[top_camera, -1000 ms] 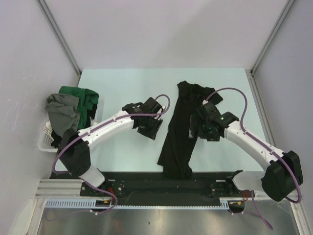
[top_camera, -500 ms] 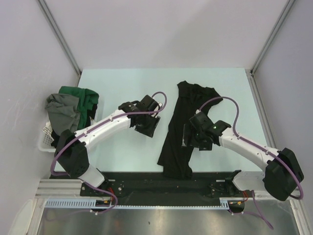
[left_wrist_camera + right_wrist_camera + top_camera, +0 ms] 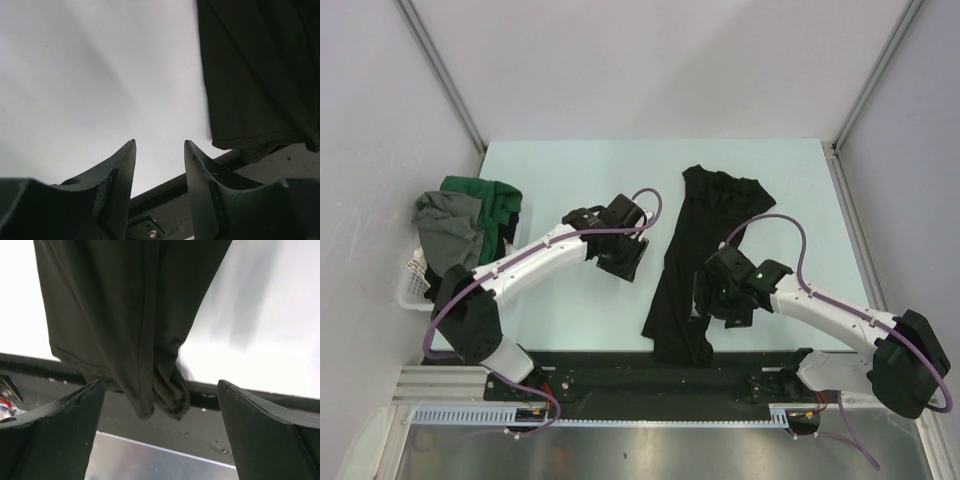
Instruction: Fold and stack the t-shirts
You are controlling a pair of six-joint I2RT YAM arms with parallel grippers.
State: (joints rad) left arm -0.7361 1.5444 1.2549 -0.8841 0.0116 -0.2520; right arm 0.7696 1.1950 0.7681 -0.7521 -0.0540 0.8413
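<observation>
I should grab the black t-shirt [image 3: 698, 235] with my right gripper next, by its bunched end [image 3: 698, 352] over the black bar. Then I can fold the t-shirt onto the rest.
A black t-shirt [image 3: 698, 235] lies stretched out in a long, narrow strip on the pale table [image 3: 570, 180], from the far middle to the near edge. Its bunched lower end [image 3: 165, 390] hangs over the black rail. My right gripper [image 3: 708, 305] is wide open over the strip's lower right side, with the cloth [image 3: 125, 305] between and beyond its fingers [image 3: 75, 410], not held. My left gripper [image 3: 628, 262] is open and empty over bare table left of the shirt [image 3: 255, 75]. Green [image 3: 495, 200], grey [image 3: 450, 225] and black [image 3: 470, 270] shirts are piled at the left.
A white slatted basket [image 3: 413, 283] sits under the shirt pile at the table's left edge. A black rail [image 3: 620, 375] runs along the near edge, with a metal surface [image 3: 620, 450] below it. Grey walls close in the table's left, far and right sides.
My right gripper has moved down along the black shirt toward the near edge, staying open. My left gripper shifted slightly toward the far left, then stayed put.
</observation>
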